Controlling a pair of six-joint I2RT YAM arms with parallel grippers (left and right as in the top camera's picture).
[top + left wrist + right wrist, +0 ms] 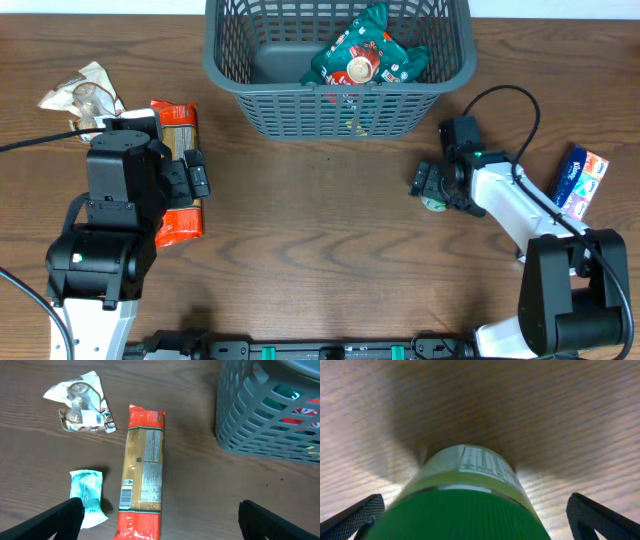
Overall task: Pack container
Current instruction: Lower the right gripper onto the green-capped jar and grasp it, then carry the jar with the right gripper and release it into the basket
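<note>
I need to grab the green-capped jar's (465, 505) end with the cap from above next, using my right gripper. This leaves the jar's base free to pack into the container.
The dark grey slatted container (232, 58) stands at the back centre, also at the right of the left wrist view (235, 420). It holds a green and red snack bag (365, 55). My left gripper (159, 522) is open above a long red and orange packet (142, 472), seen partly under the arm from overhead (180, 215). My right gripper (477, 520) is open around a green-capped jar (465, 505) standing on the table (433, 203); the fingers sit apart from its sides.
A crumpled clear wrapper (82, 407) lies at the far left (85, 95). A small light blue packet (89, 496) lies by my left finger. A blue box (578, 180) lies at the right edge of the wooden table (320, 230).
</note>
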